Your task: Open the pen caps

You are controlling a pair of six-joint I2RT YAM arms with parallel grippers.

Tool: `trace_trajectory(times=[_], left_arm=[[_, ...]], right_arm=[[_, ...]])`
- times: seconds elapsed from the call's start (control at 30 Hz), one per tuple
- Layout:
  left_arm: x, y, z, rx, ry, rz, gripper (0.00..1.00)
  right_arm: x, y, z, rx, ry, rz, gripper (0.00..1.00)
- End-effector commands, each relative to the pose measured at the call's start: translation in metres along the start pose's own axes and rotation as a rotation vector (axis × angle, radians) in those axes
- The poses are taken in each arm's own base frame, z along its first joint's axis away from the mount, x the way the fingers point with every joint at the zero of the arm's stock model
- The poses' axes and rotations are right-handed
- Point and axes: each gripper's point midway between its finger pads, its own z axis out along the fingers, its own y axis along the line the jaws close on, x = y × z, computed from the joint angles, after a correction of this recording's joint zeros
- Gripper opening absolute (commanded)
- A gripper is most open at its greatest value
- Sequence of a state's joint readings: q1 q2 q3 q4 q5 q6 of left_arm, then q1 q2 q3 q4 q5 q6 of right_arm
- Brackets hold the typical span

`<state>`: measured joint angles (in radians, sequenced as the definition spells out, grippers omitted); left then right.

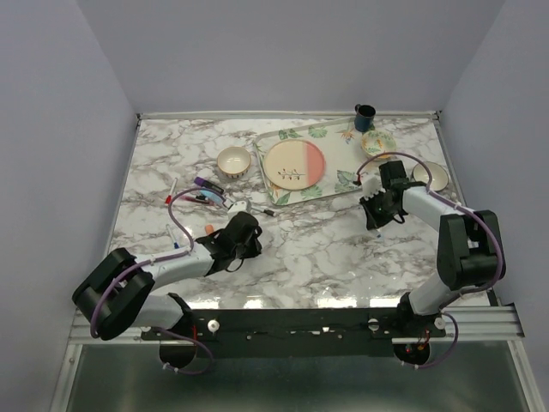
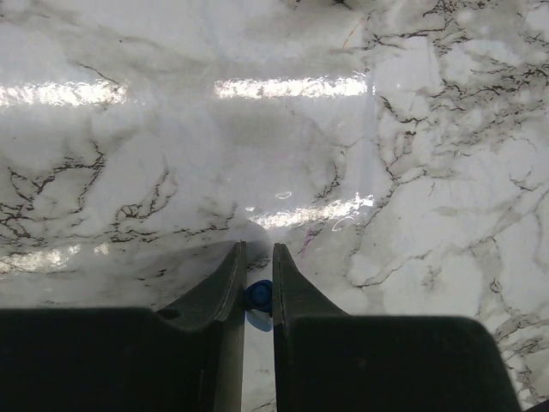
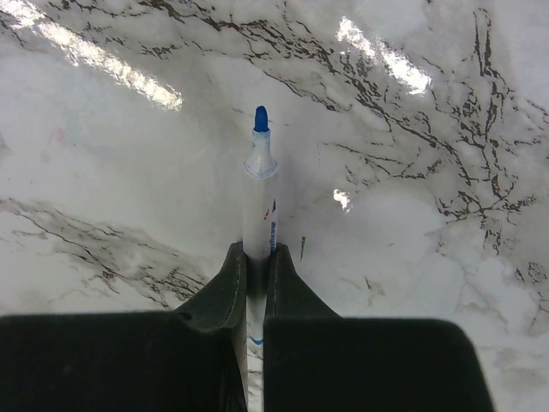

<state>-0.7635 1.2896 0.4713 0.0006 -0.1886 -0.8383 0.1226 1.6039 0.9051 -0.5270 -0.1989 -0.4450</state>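
Note:
The white pen is level and close above flat, empty marble away from the tray and would land there, so it is time for my right gripper to open now.
My left gripper [image 2: 259, 249] is shut on a small blue pen cap [image 2: 259, 296], which sits deep between the jaws above the marble table; from above, this gripper [image 1: 240, 245] hangs left of centre. My right gripper [image 3: 259, 249] is shut on a white pen [image 3: 260, 184]. Its blue tip [image 3: 261, 118] is bare and points away from the fingers. In the top view that gripper [image 1: 376, 219] hovers at the right, near the tray's corner. More pens [image 1: 206, 194] lie in a loose heap at the left, with a small orange cap [image 1: 208, 229] beside them.
A floral tray [image 1: 283, 137] carries a pink-and-cream plate [image 1: 294, 165]. A small cream bowl [image 1: 232, 160] stands left of it. A dark mug [image 1: 364, 116], a patterned bowl [image 1: 378, 142] and a white bowl [image 1: 431, 176] stand at the back right.

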Motion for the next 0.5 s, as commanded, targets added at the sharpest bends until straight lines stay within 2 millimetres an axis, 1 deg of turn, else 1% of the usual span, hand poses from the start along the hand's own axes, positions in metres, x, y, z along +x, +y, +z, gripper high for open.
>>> trace_trajectory(times=[0.0, 0.17, 0.47], left_arm=[[-0.002, 0.006, 0.007, -0.062, -0.01, 0.045, 0.03], [0.001, 0.011, 0.013, -0.095, 0.003, 0.068, 0.05], [0.007, 0.018, 0.023, -0.138, 0.024, 0.093, 0.17]], right_arm=[[0.001, -0.002, -0.002, -0.029, 0.008, 0.039, 0.07], [0.004, -0.002, 0.0, -0.047, 0.02, 0.054, 0.08], [0.01, -0.001, 0.005, -0.073, 0.045, 0.071, 0.12]])
